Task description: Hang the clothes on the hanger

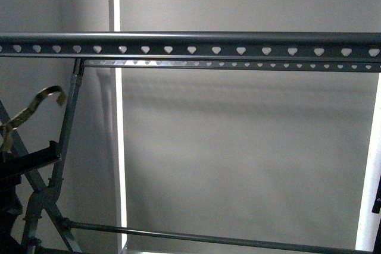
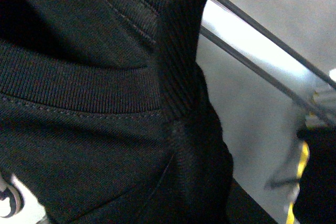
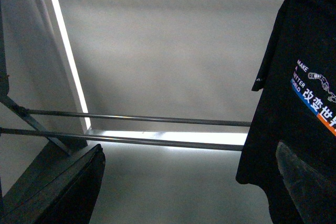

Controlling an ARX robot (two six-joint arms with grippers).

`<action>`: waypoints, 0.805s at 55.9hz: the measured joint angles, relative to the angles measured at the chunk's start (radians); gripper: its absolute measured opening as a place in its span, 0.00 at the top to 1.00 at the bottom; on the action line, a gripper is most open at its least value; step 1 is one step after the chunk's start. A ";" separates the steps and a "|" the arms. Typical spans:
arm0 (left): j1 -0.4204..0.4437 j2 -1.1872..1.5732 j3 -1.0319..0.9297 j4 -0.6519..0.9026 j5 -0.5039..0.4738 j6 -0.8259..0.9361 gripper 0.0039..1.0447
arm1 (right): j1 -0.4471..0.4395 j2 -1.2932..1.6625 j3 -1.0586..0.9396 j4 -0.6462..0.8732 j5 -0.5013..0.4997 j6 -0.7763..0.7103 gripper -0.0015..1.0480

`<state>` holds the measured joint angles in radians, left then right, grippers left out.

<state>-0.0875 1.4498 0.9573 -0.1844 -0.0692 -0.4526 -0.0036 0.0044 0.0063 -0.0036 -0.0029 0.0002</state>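
Observation:
I should next grab the black shirt's ribbed collar with my right gripper, to hang it on the top rail by its hanger point(image 1: 30, 111).
The clothes point(image 2: 89, 129) are a black shirt that fills the left wrist view, with the ribbed collar across the middle. My left gripper is shut on the clothes, and its jaws are hidden under the fabric. In the right wrist view the clothes point(image 3: 299, 129) hang at one side, with the white-and-blue logo point(image 3: 315, 90) showing. My right gripper point(image 3: 184, 192) is open and empty, beside the shirt's hem. The rack's long grey rail point(image 1: 190, 44), with its heart-shaped holes, runs across the top of the front view, with nothing on it.
A broad, flat metal hanger's brassy hook point(image 1: 36, 108) rises at the lower left of the front view, below the rail. The rack's diagonal legs point(image 1: 62, 147) stand there too. A low cross tube point(image 1: 208, 239) runs along the bottom. A plain grey wall lies behind.

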 joint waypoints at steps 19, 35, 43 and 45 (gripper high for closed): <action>-0.041 -0.196 0.038 -0.297 0.564 0.731 0.96 | 0.000 0.000 0.000 0.000 0.000 0.000 0.07; -0.111 -0.098 0.241 -0.290 0.595 1.376 0.96 | 0.000 0.000 0.000 0.000 -0.001 0.000 0.07; -0.158 -0.055 0.295 -0.263 0.585 1.519 0.96 | 0.000 0.000 0.000 0.000 0.000 0.000 0.07; -0.174 -0.040 0.309 -0.245 0.585 1.563 0.96 | 0.000 0.000 0.000 0.000 0.001 0.000 0.07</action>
<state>-0.2615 1.4094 1.2663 -0.4297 0.5156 1.1099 -0.0036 0.0044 0.0063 -0.0036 -0.0021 0.0002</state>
